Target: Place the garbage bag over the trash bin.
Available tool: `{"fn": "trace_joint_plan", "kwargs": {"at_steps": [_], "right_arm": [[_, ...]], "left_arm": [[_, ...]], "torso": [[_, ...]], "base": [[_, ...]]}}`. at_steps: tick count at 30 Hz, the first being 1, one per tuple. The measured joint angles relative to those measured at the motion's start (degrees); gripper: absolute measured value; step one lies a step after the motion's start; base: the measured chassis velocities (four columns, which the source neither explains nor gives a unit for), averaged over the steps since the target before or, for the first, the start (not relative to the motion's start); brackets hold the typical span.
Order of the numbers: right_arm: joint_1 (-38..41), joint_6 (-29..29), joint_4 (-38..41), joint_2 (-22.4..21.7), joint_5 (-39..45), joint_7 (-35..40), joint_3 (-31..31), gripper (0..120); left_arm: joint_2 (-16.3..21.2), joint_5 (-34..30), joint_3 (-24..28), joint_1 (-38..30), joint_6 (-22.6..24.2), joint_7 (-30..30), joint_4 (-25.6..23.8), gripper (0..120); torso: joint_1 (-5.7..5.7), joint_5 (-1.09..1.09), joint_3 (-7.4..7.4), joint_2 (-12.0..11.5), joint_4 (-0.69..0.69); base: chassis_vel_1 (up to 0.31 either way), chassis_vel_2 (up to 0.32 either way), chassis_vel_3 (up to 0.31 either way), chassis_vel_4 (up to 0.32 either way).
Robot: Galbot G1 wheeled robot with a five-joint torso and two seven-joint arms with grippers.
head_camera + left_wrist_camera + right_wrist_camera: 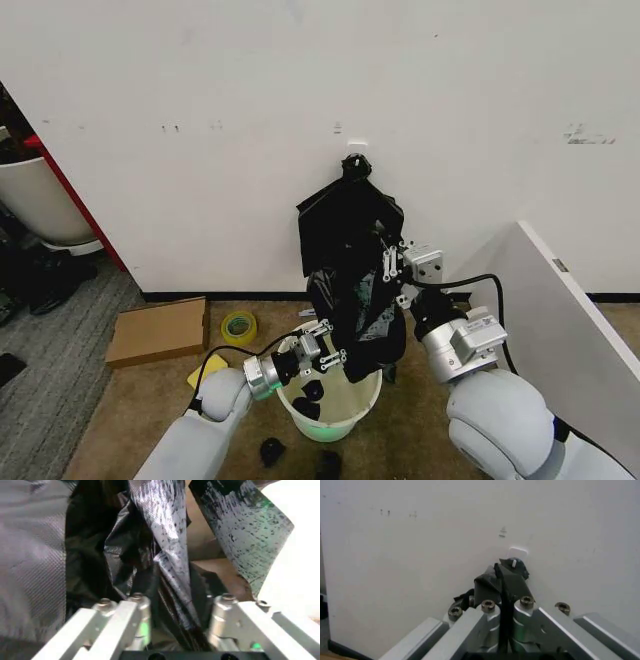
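Next, my left gripper grabs the bag by the glossy fold standing out at its edge, since the garbage bag's crinkled film point(375, 335) hangs slack.
The white trash bin point(352, 410) stands on the brown floor just in front of me. Above its mouth hangs the black garbage bag point(362, 315), crinkled and floppy. My right gripper point(391, 264) is shut on the bag's upper edge, and in the right wrist view a thin black film is pinched between its fingers point(487, 609). My left gripper point(330, 348) is at the bin's left rim, against the bag's lower part. Its fingers point(134, 605) stand open with glossy folds of the garbage bag point(165, 555) between them.
A flat black bundle point(348, 205) hangs knotted from a white wall hook point(518, 550) right behind the bag. A cardboard box point(158, 330), a tape roll point(238, 326) and black scraps point(272, 450) lie on the floor. A white panel point(560, 300) stands at the right, a white tub point(40, 200) at the far left.
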Motion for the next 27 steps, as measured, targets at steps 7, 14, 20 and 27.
{"fn": "trace_joint_plan", "kwargs": {"at_steps": [7, 14, 20, 27], "right_arm": [[-0.2, 0.9, 0.1, 0.0, -0.3, -1.5, -0.4, 0], [-0.5, 2.1, -1.2, -0.2, -2.1, -3.3, -0.5, 0], [0.6, 5.8, -6.1, -0.2, -0.6, -4.6, 0.2, 0], [1.5, 14.3, -12.8, 1.2, 0.6, -8.2, 0.4, 16]], "left_arm": [[0.8, -3.6, -1.9, 1.0, 0.9, 0.2, -0.7, 0], [1.3, -9.6, -5.3, 4.3, 2.5, 0.5, -4.6, 0], [4.0, -22.0, -8.3, 8.3, 6.3, 1.7, -12.7, 0], [6.6, -31.8, -10.1, 10.5, 8.5, 0.1, -17.6, 0]], "torso": [[0.00, 0.00, 0.00, 0.0, 0.00], [0.00, -0.01, -0.01, 0.0, -0.01], [0.00, -0.01, -0.01, 0.0, 0.00], [0.00, 0.01, 0.00, 0.0, 0.01]], "base": [[0.000, 0.000, 0.000, 0.000], [0.000, 0.000, 0.000, 0.000], [0.000, 0.000, 0.000, 0.000], [0.000, 0.000, 0.000, 0.000]]}}
